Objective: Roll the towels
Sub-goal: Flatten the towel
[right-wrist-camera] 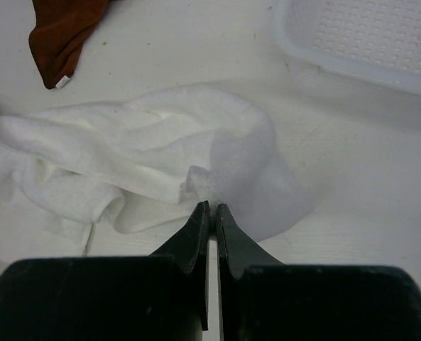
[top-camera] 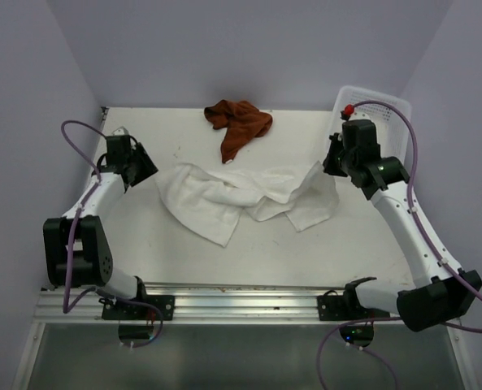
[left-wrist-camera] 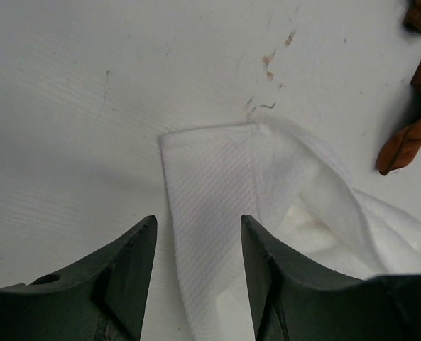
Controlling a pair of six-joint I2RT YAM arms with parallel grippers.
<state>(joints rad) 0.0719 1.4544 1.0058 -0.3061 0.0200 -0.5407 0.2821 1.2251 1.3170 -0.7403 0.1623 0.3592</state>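
Note:
I need to grab the white towel (top-camera: 241,195) next with my left gripper by its flat corner (top-camera: 162,179), opposite where my right gripper holds it, to spread the towel for rolling.
The white towel (top-camera: 241,195) lies crumpled and stretched across the middle of the table. Its left corner (left-wrist-camera: 217,185) lies flat on the table under my left gripper (left-wrist-camera: 198,224), which hovers open with the strip of cloth showing between its fingers. In the top view that gripper (top-camera: 147,166) is at the towel's left end. My right gripper (right-wrist-camera: 211,206) is shut on a raised fold of the white towel (right-wrist-camera: 139,156) at its right end (top-camera: 332,162). The rust-brown towel (top-camera: 239,122) lies bunched behind the white one, untouched; it also shows in both wrist views (left-wrist-camera: 412,135) (right-wrist-camera: 57,35).
A white perforated basket (top-camera: 387,106) stands at the back right corner, just behind my right arm; its rim (right-wrist-camera: 324,57) shows in the right wrist view. Walls close in the table on the left, back and right. Small brown marks (left-wrist-camera: 268,64) spot the tabletop.

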